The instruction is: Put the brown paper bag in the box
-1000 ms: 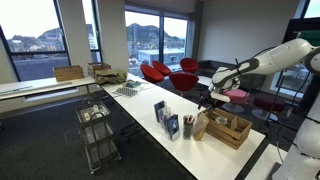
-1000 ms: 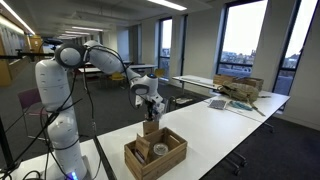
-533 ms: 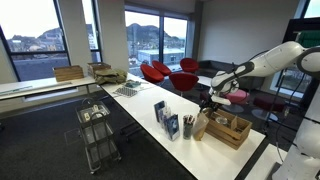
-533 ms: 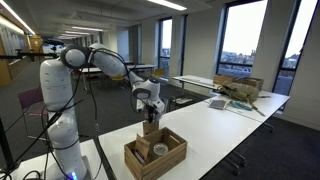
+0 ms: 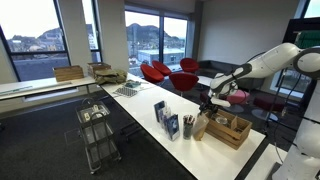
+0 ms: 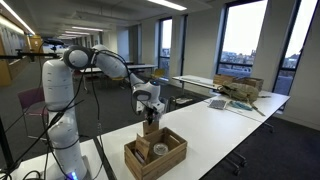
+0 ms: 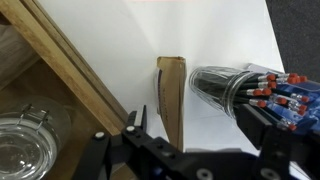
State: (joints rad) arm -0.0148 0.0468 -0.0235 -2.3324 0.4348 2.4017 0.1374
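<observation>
My gripper is ready and will close on the brown paper bag: the bag's top edge stands between both fingers, level with the ends of the fingers.
The brown paper bag (image 7: pixel 170 95) stands upright on the white table, just outside the long side of the wooden crate (image 7: pixel 60 70). In both exterior views the bag (image 5: pixel 201 127) (image 6: pixel 150 129) sits against the crate (image 5: pixel 230 131) (image 6: pixel 156 157). My gripper (image 7: pixel 200 125) is open and hangs right above the bag, with the bag's top edge between the fingers, close to one finger. The gripper also shows in both exterior views (image 5: pixel 208 104) (image 6: pixel 150 113). Nothing is held.
A clear cup of pencils (image 7: pixel 245 90) stands close beside the bag. A glass jar (image 7: pixel 25 135) sits inside the crate. Blue-and-white leaflets (image 5: pixel 163 115) stand on the table near the bag. Another wooden crate (image 6: pixel 257 83) rests on a far table.
The arm has lowered a little, bringing the open gripper closer to the top of the bag. The bag and crate have not moved.
</observation>
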